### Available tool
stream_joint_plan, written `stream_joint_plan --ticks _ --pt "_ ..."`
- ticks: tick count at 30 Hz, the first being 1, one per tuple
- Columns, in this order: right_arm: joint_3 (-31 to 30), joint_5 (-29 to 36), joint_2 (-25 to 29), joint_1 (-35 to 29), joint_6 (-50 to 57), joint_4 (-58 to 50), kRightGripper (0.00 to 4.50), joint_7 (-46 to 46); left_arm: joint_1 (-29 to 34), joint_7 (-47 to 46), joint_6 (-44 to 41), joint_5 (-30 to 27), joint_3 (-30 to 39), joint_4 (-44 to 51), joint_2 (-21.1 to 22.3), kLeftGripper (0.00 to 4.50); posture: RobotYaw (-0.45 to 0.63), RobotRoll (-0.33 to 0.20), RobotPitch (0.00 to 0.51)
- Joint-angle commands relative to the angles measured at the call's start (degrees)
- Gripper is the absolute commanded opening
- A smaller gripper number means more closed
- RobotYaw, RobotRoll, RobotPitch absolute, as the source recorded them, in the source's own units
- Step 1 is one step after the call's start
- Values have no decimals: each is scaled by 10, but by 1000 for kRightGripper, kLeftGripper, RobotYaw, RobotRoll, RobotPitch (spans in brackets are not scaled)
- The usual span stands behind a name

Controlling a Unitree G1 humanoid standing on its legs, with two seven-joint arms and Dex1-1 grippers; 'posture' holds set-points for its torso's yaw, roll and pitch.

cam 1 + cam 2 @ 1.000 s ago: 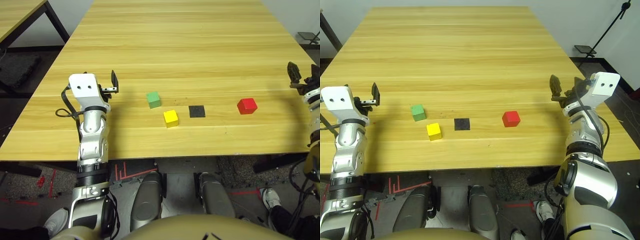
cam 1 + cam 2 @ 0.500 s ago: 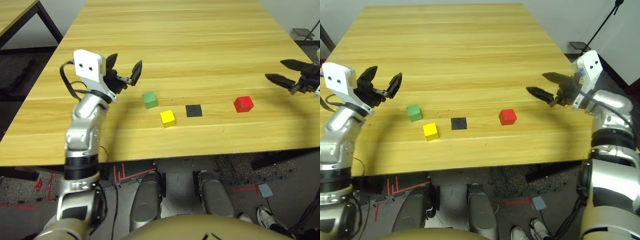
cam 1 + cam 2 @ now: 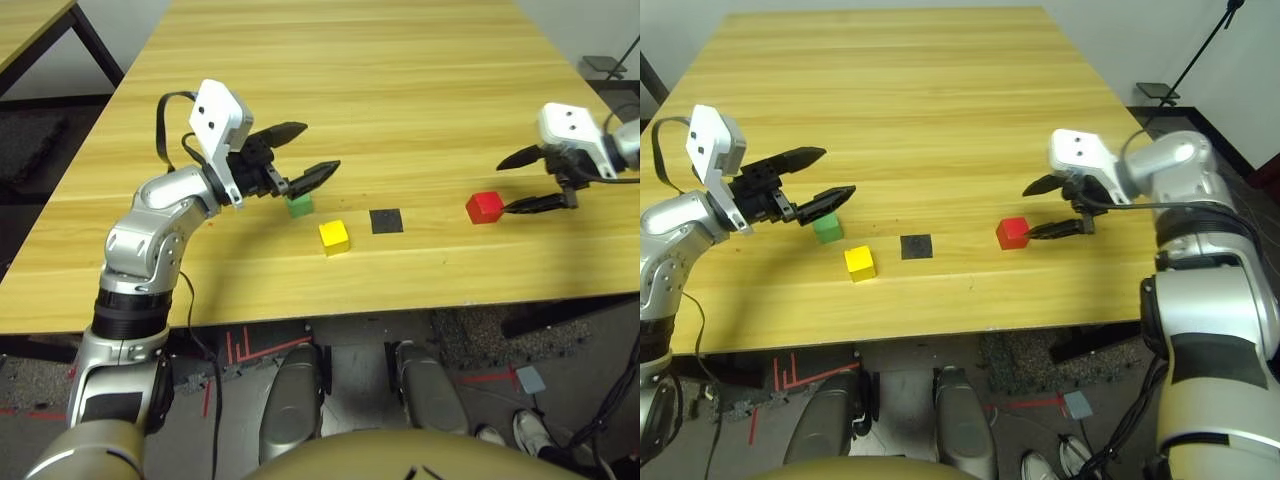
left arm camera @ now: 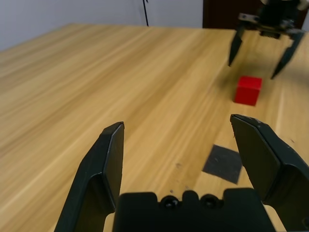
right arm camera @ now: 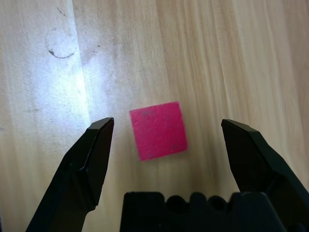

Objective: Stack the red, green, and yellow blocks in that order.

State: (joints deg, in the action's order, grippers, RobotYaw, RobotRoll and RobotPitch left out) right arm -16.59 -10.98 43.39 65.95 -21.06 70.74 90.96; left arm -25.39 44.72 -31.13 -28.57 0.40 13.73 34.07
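Note:
My right gripper's fingers stop above the red block's top (image 3: 485,207) (image 5: 159,130), so it is too early to close and closing now would miss. The gripper lowers first, then closes.
The red block (image 3: 485,207) lies at the right of the wooden table, and the right wrist view looks straight down on it (image 5: 158,130). My right gripper (image 3: 503,187) hangs open just above it and apart from it. The green block (image 3: 299,206) sits left of centre, with the yellow block (image 3: 334,236) a little nearer and to its right. My left gripper (image 3: 320,147) hovers open over the green block, its near fingertip partly covering the block, fingers pointing toward the right. The red block (image 4: 248,90) and right gripper (image 4: 253,67) also show in the left wrist view.
A flat black square marker (image 3: 386,220) lies on the table between the yellow and red blocks. The table (image 3: 350,80) stretches far beyond the blocks. Its near edge runs a short way in front of the yellow block.
Both arms have swung inward from the table's sides. The left gripper moved right to over the green block, the right gripper moved left to over the red block. The blocks have not moved.

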Motion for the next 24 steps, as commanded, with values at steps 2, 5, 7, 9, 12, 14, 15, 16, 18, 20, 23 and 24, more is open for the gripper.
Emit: stream_joint_plan --ticks 2,5,7,9,12,14,15,16,18,20,23,24 --pt "-20 -41 -14 22 -24 27 4500 -9 26 6 -21 6 -19 35 13 4476 265 -212 93" --pt "-25 -59 -24 25 -29 37 4500 -18 36 1 -27 6 -15 48 16 4476 290 -214 99" --pt "-30 -70 -32 23 -34 42 4500 -24 41 -7 -34 4 -9 57 17 4476 309 -215 105" --pt "-34 -80 -38 22 -37 45 4500 -29 47 -14 -40 2 -5 65 17 4476 318 -215 111" --pt "-37 -92 -46 18 -41 50 4500 -43 56 -20 -47 2 -3 77 18 4476 340 -215 118" --pt "-43 -106 -55 14 -44 52 4500 -66 64 -31 -53 0 2 88 15 4476 359 -215 123" --pt "-47 -114 -60 13 -45 53 4323 -79 67 -35 -55 0 3 92 14 4494 363 -215 124" --pt "-50 -120 -62 12 -45 54 4133 -88 69 -37 -57 -1 3 95 14 4500 363 -215 124" --pt "-56 -132 -67 14 -46 53 3564 -108 73 -46 -60 -1 3 102 11 4500 380 -219 128" --pt "-54 -131 -75 19 -38 51 2814 -111 78 -53 -62 -2 3 108 8 4500 380 -219 128" --pt "-20 -91 -100 36 20 42 2135 -71 83 -59 -67 -4 0 117 5 4500 394 -230 122" --pt "-11 -78 -112 45 50 32 2135 -52 83 -61 -68 -4 -1 119 4 4500 396 -235 119"
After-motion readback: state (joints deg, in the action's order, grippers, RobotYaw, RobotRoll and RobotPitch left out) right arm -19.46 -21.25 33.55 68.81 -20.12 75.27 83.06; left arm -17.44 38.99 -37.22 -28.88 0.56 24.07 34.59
